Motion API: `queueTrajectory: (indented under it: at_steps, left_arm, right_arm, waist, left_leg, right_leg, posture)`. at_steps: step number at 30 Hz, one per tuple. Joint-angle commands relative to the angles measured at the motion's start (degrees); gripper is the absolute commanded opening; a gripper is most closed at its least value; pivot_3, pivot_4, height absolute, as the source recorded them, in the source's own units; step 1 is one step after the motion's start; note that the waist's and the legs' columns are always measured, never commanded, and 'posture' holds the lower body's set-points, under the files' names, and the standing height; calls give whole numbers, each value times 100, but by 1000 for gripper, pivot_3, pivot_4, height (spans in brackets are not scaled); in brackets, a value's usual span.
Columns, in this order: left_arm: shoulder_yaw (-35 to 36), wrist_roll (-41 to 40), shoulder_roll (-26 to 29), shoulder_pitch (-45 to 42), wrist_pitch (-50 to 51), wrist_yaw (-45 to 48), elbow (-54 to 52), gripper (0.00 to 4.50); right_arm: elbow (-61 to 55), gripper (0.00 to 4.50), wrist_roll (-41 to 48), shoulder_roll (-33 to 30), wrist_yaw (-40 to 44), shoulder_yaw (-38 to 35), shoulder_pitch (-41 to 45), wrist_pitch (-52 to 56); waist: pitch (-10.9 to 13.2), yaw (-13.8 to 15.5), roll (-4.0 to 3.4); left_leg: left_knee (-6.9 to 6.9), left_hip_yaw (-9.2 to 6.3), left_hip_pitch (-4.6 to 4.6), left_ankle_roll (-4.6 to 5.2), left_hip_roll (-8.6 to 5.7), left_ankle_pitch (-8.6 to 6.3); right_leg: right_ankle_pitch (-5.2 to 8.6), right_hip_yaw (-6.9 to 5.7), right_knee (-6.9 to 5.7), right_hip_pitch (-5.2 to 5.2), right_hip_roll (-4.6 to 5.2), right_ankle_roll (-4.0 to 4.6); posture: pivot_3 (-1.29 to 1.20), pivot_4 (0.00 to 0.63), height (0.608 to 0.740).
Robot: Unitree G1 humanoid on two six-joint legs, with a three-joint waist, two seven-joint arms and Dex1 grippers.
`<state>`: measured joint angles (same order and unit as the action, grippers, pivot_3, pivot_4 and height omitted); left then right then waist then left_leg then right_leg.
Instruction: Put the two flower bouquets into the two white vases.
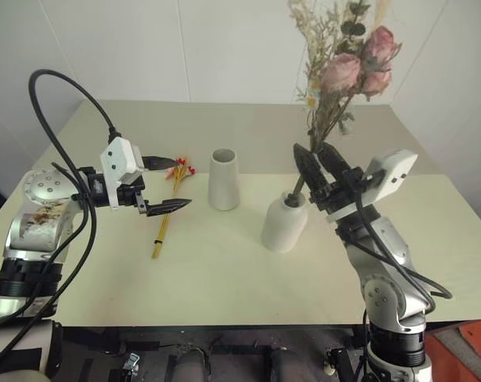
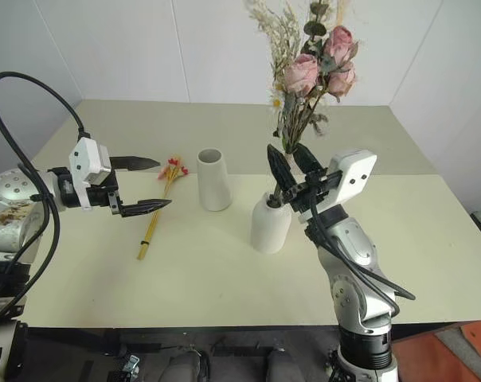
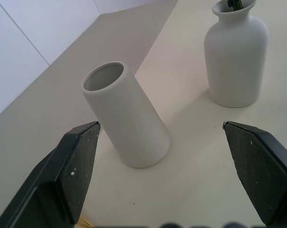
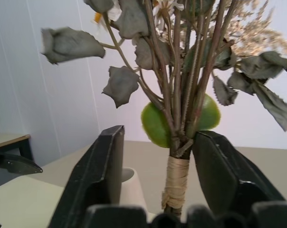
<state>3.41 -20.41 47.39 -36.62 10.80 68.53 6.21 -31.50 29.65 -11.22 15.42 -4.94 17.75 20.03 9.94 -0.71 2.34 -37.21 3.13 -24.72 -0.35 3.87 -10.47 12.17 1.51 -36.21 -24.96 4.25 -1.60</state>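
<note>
I should grab the slim bundle's yellow stalks next with my left gripper to put it in the empty vase, as small, delicate red buds cluster at one end.
The bushy bunch of pink roses (image 1: 352,68) stands upright with its stems down in the short rounded white vase (image 1: 285,223). My right gripper (image 1: 309,151) is open just above the vase's neck. Its fingers stand either side of the twine-bound stems (image 4: 176,175), which lie closer to one finger. The taller tapered white vase (image 1: 223,181) stands empty to the left of it. The slim bundle of yellow stalks with red buds (image 1: 161,235) lies flat on the table, left of the tall vase. My left gripper (image 1: 182,182) hovers open above it, pointing at the tall vase (image 3: 127,118).
The cream table (image 1: 224,286) reaches to white walls at the back, and its front edge runs just below the arms. A black cable (image 1: 61,87) loops over my left arm. An orange object (image 1: 463,350) sits low beyond the table's right front corner.
</note>
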Motion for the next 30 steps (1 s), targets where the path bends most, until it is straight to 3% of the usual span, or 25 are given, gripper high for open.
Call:
queueTrajectory:
  at_steps: [1, 3, 7, 15, 18, 22, 27, 30]
  left_arm:
    - [108, -21, 23, -165, -149, 36, 10, 4500]
    - [103, -21, 7, -188, -183, 55, 64, 4500]
    - [62, 4, -21, -241, -202, 81, 136, 4500]
    - [96, 108, 5, -161, 66, -190, 112, 4500]
    - [162, 269, 14, -20, 775, -878, -24, 4500]
    - [192, 359, -212, -48, 2230, -1975, -43, 4500]
    - [-88, 637, -663, -316, 3653, -2993, 191, 4500]
    - [-165, 823, -1090, -1039, 4223, -3534, 1072, 4500]
  right_arm:
    - [-694, 4042, 323, -181, 228, -55, -387, -14]
    - [-1005, 4477, 620, -386, 474, -48, -786, 104]
    - [-1251, 4477, 538, -767, 359, -31, -1115, 373]
    - [-1880, 4477, 1054, -2537, 1064, -728, -2073, 1253]
    - [-2110, 4477, 1869, -3288, 1196, -1385, -2384, 1889]
    - [-2474, 4477, 2609, -3821, 1447, -2182, -2702, 1938]
    - [-2533, 4477, 3246, -4376, 1350, -2514, -2643, 2082]
    - [-2389, 4477, 3569, -4550, 1242, -2546, -2503, 2100]
  waist:
    - [0, 4, 0]
    - [0, 9, 0]
    - [0, -15, 0]
    - [-1, 6, 2]
    - [-1, 3, 2]
    - [0, 5, 4]
    - [0, 9, 18]
    - [5, 85, 29]
  left_leg:
    - [-1, 0, 0, 0, -1, 0]
    - [-2, 0, 1, 0, 0, 0]
    - [-3, 1, 3, 0, 0, 0]
    - [-3, 1, 7, 0, -2, 0]
    - [-5, -1, 16, 0, -2, 0]
    - [2, -6, 52, 0, 1, -1]
    - [-1, -8, 58, -1, -3, -1]
    - [-4, -15, 55, -1, -5, -1]
  right_leg:
    - [0, 0, -1, 1, 1, 0]
    - [0, 0, 0, 2, 1, 0]
    - [2, 0, -1, 4, 1, -3]
    - [7, 1, 5, 11, 3, -8]
    - [11, 0, 6, 22, 3, -15]
    - [29, -1, 13, 58, 1, -42]
    - [30, -4, 18, 70, 6, -47]
    - [30, -12, 17, 70, 6, -47]
  posture:
    - [0, 150, 740]
    - [0, 150, 740]
    - [0, 150, 740]
    - [0, 150, 740]
    - [0, 150, 740]
    - [0, 150, 740]
    - [0, 150, 740]
    - [0, 150, 740]
